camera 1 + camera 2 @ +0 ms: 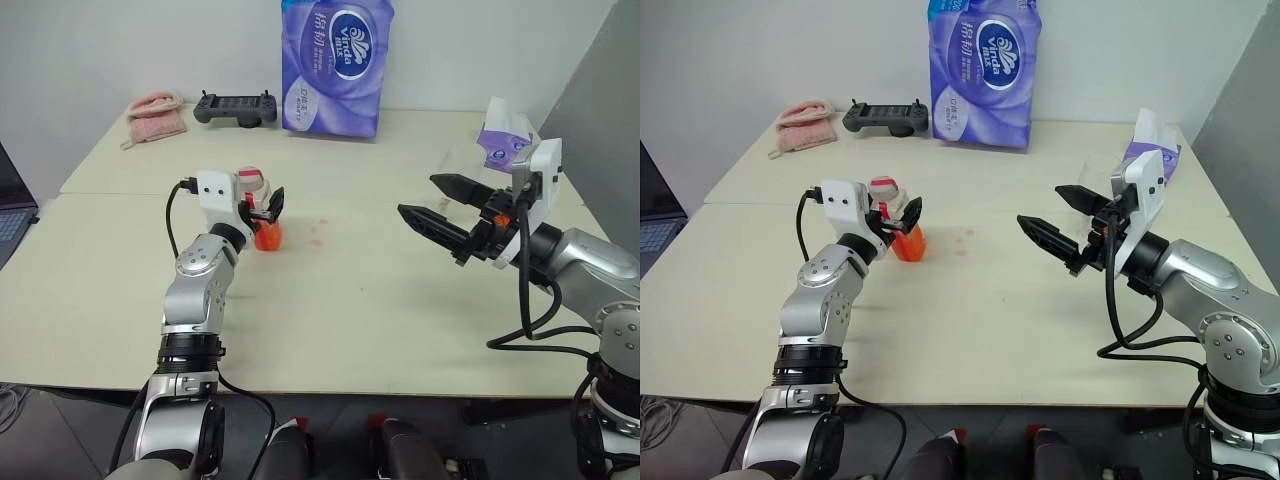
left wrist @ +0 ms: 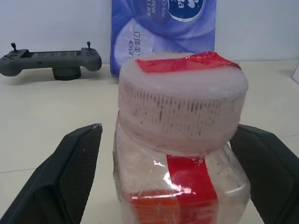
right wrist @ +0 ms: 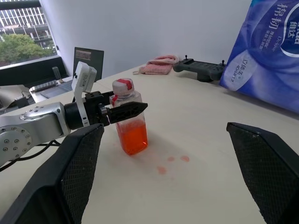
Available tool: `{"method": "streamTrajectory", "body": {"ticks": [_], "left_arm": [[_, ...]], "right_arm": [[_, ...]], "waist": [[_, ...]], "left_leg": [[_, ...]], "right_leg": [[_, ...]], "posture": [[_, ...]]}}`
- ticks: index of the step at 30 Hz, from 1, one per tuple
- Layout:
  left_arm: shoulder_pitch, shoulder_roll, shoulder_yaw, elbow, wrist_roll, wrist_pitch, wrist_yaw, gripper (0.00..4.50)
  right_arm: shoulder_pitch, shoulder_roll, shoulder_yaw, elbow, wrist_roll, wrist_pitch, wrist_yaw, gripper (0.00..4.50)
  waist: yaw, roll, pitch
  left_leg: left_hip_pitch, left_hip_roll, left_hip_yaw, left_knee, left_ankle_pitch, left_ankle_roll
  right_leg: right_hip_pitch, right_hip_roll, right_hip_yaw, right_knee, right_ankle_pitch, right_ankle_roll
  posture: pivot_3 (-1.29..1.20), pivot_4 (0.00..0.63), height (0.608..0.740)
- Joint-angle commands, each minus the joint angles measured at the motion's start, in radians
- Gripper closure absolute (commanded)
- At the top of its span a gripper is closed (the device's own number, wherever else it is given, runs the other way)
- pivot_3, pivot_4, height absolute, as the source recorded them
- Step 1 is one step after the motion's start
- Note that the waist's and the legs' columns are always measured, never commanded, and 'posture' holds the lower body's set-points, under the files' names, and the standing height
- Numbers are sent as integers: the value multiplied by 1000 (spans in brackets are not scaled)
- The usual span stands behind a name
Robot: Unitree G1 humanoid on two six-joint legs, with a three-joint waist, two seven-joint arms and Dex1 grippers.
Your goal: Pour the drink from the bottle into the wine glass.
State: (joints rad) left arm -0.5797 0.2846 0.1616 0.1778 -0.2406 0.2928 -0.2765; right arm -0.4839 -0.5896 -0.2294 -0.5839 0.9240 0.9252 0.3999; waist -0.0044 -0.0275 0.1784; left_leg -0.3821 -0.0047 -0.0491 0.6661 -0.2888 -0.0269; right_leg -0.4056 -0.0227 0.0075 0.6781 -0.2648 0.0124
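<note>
The fingers of my left gripper are beside the bottle's neck (image 2: 180,161) and would hold the bottle if they closed now, so my left gripper needs to close on the bottle.
The bottle (image 1: 262,228) stands upright on the pale table (image 1: 360,300), left of centre. It is clear plastic with a white-and-red cap (image 2: 182,88), and the orange-red drink (image 3: 132,135) fills its lower part. My left gripper (image 1: 265,207) is open, with one black finger (image 2: 77,172) on each side of the bottle's neck and not pressing it. My right gripper (image 1: 420,196) hangs open and empty above the table's right side, pointing toward the bottle. A faint clear shape behind it looks like the wine glass (image 1: 462,165), mostly hidden.
A few red drops (image 1: 318,231) mark the table just right of the bottle. Along the back are a purple tissue pack (image 1: 335,65), a grey game controller (image 1: 236,107) and a pink cloth (image 1: 156,116). A purple tissue box (image 1: 505,140) sits at the back right.
</note>
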Motion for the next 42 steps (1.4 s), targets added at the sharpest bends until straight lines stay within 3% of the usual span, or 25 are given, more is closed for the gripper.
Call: {"method": "streamTrajectory", "body": {"ticks": [1, 4, 9, 11, 18, 26, 33, 42], "left_arm": [[-14, -9, 18, -21, -33, -11, -17, 26], [2, -9, 24, -34, -49, 12, -18, 648], [19, -12, 34, -42, -57, 23, -3, 2221], [20, -14, 38, -42, -55, 26, 0, 2559], [9, 16, 14, -56, -25, 47, -8, 2580], [-118, 146, -139, -161, -76, 119, -330, 2580], [-149, 142, -163, -165, -169, 132, -536, 2580], [-189, 125, -187, -163, -225, 181, -645, 2580]], "right_arm": [[-9, -8, -14, -23, 14, -25, -4, 0], [-11, -7, -15, -26, 18, -25, -9, 0], [-10, -5, -16, -28, 19, -26, -14, 0], [-8, -4, -15, -31, 20, -26, -17, 0], [-31, -7, 33, -22, -33, -34, -29, 0], [-225, 112, 186, 85, -163, -54, -108, 0], [-288, 197, 243, 111, -197, -75, -84, 0], [-277, 241, 264, 109, -225, -71, -85, 0]], "waist": [[0, 0, 0], [0, 0, 0], [0, 0, 0], [0, 0, 0], [-1, 0, 0], [-5, 0, 0], [-5, 0, 0], [-12, 0, 1]], "left_leg": [[0, 0, 0, 0, 0, 0], [0, 0, 0, 0, 0, 0], [0, 0, 0, 0, 0, 0], [0, 0, 0, 0, 0, 0], [0, 0, 0, 0, 0, 0], [-1, 0, 0, 0, 0, -1], [-3, 0, 1, -1, 2, -3], [-3, 0, 0, 0, 0, 0]], "right_leg": [[0, 0, 0, 0, 0, 0], [0, 0, 0, 0, 0, 0], [0, 0, 0, 0, 0, 0], [0, 0, 0, 0, 0, 0], [0, 0, 0, 0, 0, 0], [-2, 1, 0, 0, 0, 0], [-3, 0, 1, -2, 0, 0], [-4, 0, 0, 0, 0, 0]], "posture": [[0, 150, 740], [0, 150, 740], [0, 150, 740], [0, 150, 740], [0, 150, 740], [0, 150, 740], [0, 150, 740], [0, 150, 740]]}}
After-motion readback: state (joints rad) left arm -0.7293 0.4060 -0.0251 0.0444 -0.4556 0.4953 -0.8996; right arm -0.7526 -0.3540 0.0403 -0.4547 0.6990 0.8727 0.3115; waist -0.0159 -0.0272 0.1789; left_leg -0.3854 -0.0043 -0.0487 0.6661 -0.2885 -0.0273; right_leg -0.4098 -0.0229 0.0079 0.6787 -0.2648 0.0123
